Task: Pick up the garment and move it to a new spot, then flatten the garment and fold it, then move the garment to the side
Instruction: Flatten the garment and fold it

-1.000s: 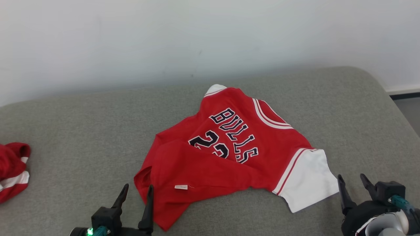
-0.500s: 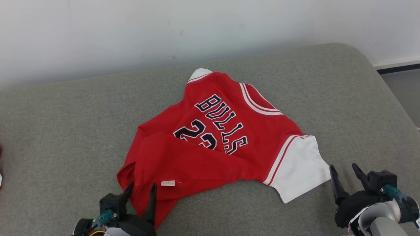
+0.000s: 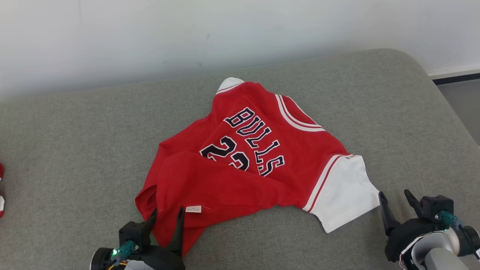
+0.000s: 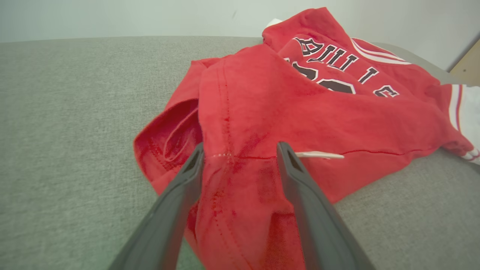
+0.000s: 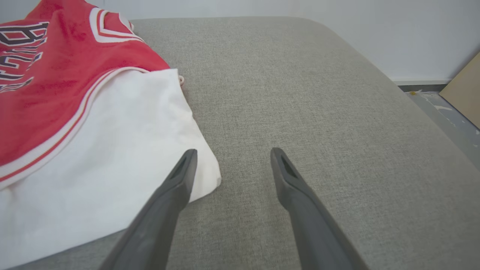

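Note:
The left gripper picks up the garment by the raised fold of its red hem next, since the garment's body lies slack (image 3: 234, 189) (image 4: 279, 108) on the cushion.
The garment (image 3: 243, 165) is a red jersey with dark lettering and white sleeves, lying crumpled in the middle of the grey cushion. My left gripper (image 3: 167, 213) is open at its near left hem, fingers astride a red fold (image 4: 240, 165). My right gripper (image 3: 394, 198) is open over bare cushion just right of the white sleeve (image 3: 347, 195). In the right wrist view that sleeve (image 5: 112, 150) lies beside the left finger, and the right gripper (image 5: 232, 152) holds nothing.
The grey cushion (image 3: 75, 150) runs back to a white wall (image 3: 225, 33) and rounds off at the right, where floor (image 3: 463, 108) shows. A scrap of another red and white cloth (image 3: 1, 187) lies at the far left edge. A tan board (image 5: 463, 90) leans at right.
The head camera has shifted, so the whole picture moved. My left gripper has advanced onto the jersey's near hem and now straddles it. The right gripper stays open beside the sleeve.

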Robot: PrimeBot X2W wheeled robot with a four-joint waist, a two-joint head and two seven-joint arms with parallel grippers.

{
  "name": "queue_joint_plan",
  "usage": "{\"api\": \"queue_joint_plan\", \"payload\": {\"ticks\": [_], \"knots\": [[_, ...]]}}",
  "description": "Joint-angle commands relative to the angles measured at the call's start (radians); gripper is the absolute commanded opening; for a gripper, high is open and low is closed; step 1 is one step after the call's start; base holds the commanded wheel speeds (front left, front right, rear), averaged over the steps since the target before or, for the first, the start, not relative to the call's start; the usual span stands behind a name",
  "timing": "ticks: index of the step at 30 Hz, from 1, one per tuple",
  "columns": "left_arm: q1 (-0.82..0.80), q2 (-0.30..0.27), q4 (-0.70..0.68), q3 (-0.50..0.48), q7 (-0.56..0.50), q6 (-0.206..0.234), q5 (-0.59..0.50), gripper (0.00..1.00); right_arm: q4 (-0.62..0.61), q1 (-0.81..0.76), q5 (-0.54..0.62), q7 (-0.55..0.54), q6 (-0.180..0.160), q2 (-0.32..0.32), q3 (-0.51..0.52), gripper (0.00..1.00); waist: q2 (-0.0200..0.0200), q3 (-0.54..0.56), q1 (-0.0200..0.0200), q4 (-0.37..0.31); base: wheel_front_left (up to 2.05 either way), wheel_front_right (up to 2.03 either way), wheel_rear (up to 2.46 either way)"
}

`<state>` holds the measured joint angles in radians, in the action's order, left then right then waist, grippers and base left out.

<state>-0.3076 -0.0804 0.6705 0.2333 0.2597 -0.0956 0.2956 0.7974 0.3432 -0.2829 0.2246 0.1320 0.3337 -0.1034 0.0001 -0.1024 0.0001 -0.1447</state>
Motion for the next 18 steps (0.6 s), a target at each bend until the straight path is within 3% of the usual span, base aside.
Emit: {"api": "queue_joint_plan", "payload": {"ticks": [1, 2, 3, 4, 7, 8, 9, 10, 11, 12, 13, 14, 18], "knots": [[0.020, 0.002, -0.017, 0.008, 0.006, 0.001, -0.013, 0.90, 0.012, 0.010, -0.005, 0.001, -0.002, -0.001, -0.010, 1.00, -0.0001, -0.004, -0.0001, 0.009, 0.00, 0.00, 0.00], [0.023, 0.002, -0.029, 0.011, 0.006, 0.000, -0.013, 0.85, 0.022, 0.016, -0.006, -0.002, -0.002, -0.001, -0.014, 1.00, -0.0001, -0.004, -0.0001, 0.013, 0.00, 0.00, 0.00], [0.026, 0.003, -0.037, 0.010, 0.007, -0.002, -0.008, 0.69, 0.033, 0.021, -0.007, -0.006, -0.002, -0.001, -0.020, 1.00, -0.0001, -0.005, -0.0001, 0.017, 0.00, 0.00, 0.00], [0.029, 0.004, -0.039, 0.013, 0.007, -0.004, -0.003, 0.61, 0.047, 0.026, -0.011, -0.011, -0.002, -0.002, -0.025, 1.00, -0.0001, -0.005, -0.0001, 0.021, 0.00, 0.00, 0.00], [0.005, 0.003, -0.015, 0.028, 0.004, -0.008, -0.002, 0.82, 0.102, 0.054, -0.027, -0.029, -0.002, -0.014, -0.058, 1.00, -0.0001, -0.008, -0.0001, 0.029, 0.00, 0.00, 0.00], [-0.003, 0.004, -0.005, 0.029, 0.003, -0.010, 0.003, 0.78, 0.116, 0.062, -0.031, -0.031, -0.002, -0.016, -0.066, 1.00, -0.0001, -0.009, -0.0001, 0.030, 0.00, 0.00, 0.00], [-0.011, 0.003, 0.008, 0.033, 0.000, -0.012, 0.003, 0.50, 0.129, 0.071, -0.040, -0.033, -0.002, -0.021, -0.076, 1.00, -0.0001, -0.010, -0.0001, 0.031, 0.00, 0.00, 0.00], [-0.018, 0.004, 0.018, 0.034, 0.001, -0.015, 0.008, 0.46, 0.146, 0.077, -0.047, -0.041, -0.002, -0.026, -0.086, 1.00, -0.0001, -0.011, -0.0001, 0.031, 0.00, 0.00, 0.00], [-0.026, 0.005, 0.029, 0.032, 0.002, -0.017, 0.016, 0.45, 0.163, 0.082, -0.055, -0.047, -0.002, -0.030, -0.098, 0.77, -0.0001, -0.011, -0.0001, 0.032, 0.00, 0.00, 0.00], [-0.032, 0.006, 0.041, 0.035, 0.002, -0.017, 0.018, 0.27, 0.177, 0.087, -0.066, -0.048, -0.002, -0.031, -0.106, 0.23, -0.0001, -0.010, -0.0001, 0.032, 0.00, 0.00, 0.00], [-0.038, 0.007, 0.053, 0.037, 0.002, -0.017, 0.022, 0.06, 0.188, 0.092, -0.072, -0.044, -0.002, -0.032, -0.114, 0.00, -0.0001, -0.008, -0.0001, 0.033, 0.00, 0.00, 0.00], [-0.043, 0.007, 0.065, 0.038, 0.003, -0.019, 0.029, 0.00, 0.196, 0.095, -0.080, -0.040, -0.002, -0.034, -0.123, 0.00, -0.0001, -0.005, -0.0001, 0.033, 0.00, 0.00, 0.00], [-0.031, 0.011, 0.070, 0.037, 0.005, -0.024, 0.045, 0.00, 0.195, 0.097, -0.124, -0.003, -0.002, -0.033, -0.152, 0.00, -0.0001, 0.015, -0.0001, 0.030, 0.00, 0.00, 0.00]]}}
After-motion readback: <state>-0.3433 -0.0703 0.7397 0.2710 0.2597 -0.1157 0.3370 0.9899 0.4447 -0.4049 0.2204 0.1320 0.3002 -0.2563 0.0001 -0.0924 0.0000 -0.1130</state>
